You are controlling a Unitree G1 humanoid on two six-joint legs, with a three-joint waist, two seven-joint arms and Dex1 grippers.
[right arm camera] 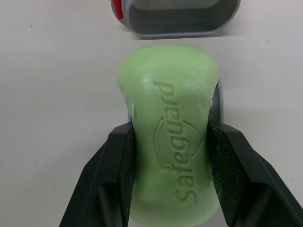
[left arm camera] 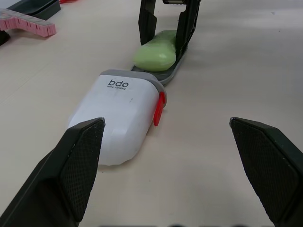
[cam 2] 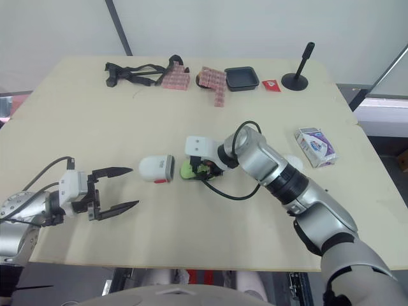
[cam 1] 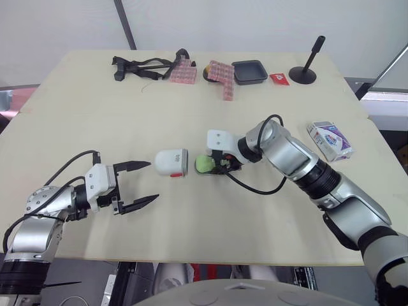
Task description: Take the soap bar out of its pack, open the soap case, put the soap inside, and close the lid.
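Observation:
The white soap case body should be picked up next by its closed rounded end (cam 1: pixel 163 164) with my left gripper. The case body's opening (cam 1: pixel 184 162) then stays free to take the soap.
My right gripper (right arm camera: pixel 168 142) is shut on the green soap bar (right arm camera: pixel 168 118), one finger on each long side. The soap (cam 1: pixel 204 164) rests on or just above the grey inner tray (left arm camera: pixel 166 78) of the soap case. The case's white body (cam 1: pixel 171 163), with a red latch, lies on its side just left of the soap, its open mouth (right arm camera: pixel 176 18) facing it. My left gripper (cam 1: pixel 153 180) is open, near the table's front left, its fingers pointing at the case body from a short distance. The white and purple soap pack (cam 1: pixel 329 140) lies at the right.
Along the far edge sit a black strap tool (cam 1: pixel 137 67), pink blocks (cam 1: pixel 222 78), a black dish (cam 1: pixel 250 71), a red packet (cam 1: pixel 278 78) and a black post on a round base (cam 1: pixel 305 71). A cable (cam 1: pixel 255 185) loops by my right wrist.

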